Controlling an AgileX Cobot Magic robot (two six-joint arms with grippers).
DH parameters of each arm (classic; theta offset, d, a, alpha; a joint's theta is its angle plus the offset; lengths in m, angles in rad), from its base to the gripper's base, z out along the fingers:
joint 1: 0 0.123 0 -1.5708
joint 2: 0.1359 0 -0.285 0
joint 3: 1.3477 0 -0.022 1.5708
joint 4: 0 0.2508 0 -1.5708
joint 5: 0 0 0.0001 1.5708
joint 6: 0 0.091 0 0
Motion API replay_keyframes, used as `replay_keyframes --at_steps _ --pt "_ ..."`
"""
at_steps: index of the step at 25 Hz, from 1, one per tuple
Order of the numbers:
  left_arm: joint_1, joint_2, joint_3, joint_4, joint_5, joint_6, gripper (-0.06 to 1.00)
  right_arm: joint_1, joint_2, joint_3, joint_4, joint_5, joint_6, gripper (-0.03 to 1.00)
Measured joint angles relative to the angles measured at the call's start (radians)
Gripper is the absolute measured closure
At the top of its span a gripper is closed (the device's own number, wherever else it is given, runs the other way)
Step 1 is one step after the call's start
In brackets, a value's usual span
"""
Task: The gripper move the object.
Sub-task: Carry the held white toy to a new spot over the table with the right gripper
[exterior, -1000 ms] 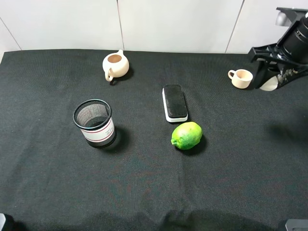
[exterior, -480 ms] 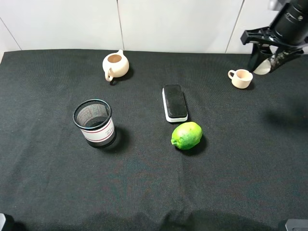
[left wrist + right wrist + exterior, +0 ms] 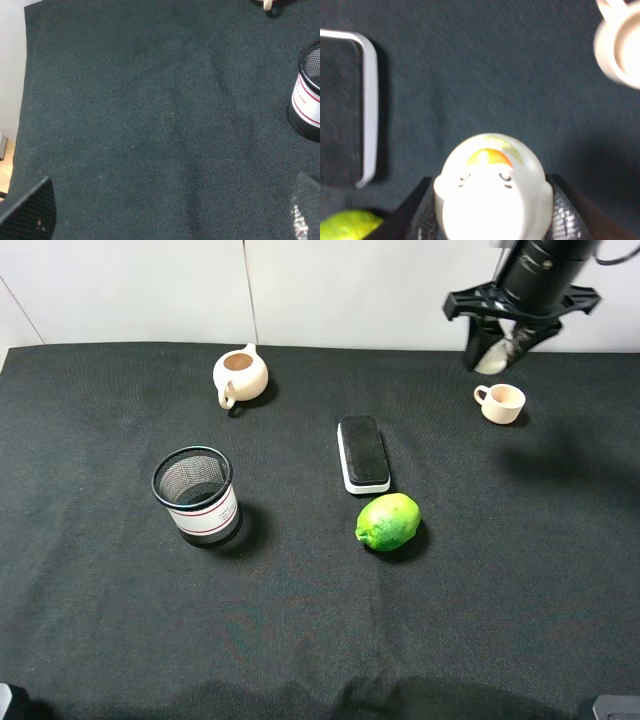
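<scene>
The round white piece (image 3: 492,358) hangs high above the black cloth, so my right gripper keeps hold of it for now. I should lower it about 12 cm and move it about 9 cm across, to the open cloth beside the small beige cup's handle, before letting go.
My right gripper (image 3: 497,352) is shut on the object (image 3: 491,362), a small white toy with an orange beak. It holds the piece in the air near the table's back edge, just left of and behind the cream cup (image 3: 502,402). In the right wrist view the object (image 3: 492,192) sits between the two dark fingers (image 3: 417,215), with the cup (image 3: 620,52) at the upper right. My left gripper (image 3: 167,220) is open and empty, high over bare black cloth. The cream teapot (image 3: 240,375) stands at the back left with its top open.
A black eraser with a white base (image 3: 363,453) lies mid-table, with a green lime (image 3: 388,521) just in front of it. A black mesh pen holder (image 3: 197,495) stands at the left and shows in the left wrist view (image 3: 307,100). Black cloth (image 3: 500,590) covers the table.
My right gripper has risen and moved left with the object, from the right of the cup to behind and left of it. Nothing else moved.
</scene>
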Motion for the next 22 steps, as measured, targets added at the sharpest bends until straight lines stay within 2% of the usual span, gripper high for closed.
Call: replay_keyframes --at_steps 11,22 --pt "0.000 0.000 0.000 0.000 0.000 0.000 -0.05 0.031 0.212 -0.210 -0.001 -0.002 0.003 0.63" --pt "0.000 0.000 0.000 0.000 0.000 0.000 -0.05 0.031 0.323 -0.227 -0.027 -0.108 0.014 0.63"
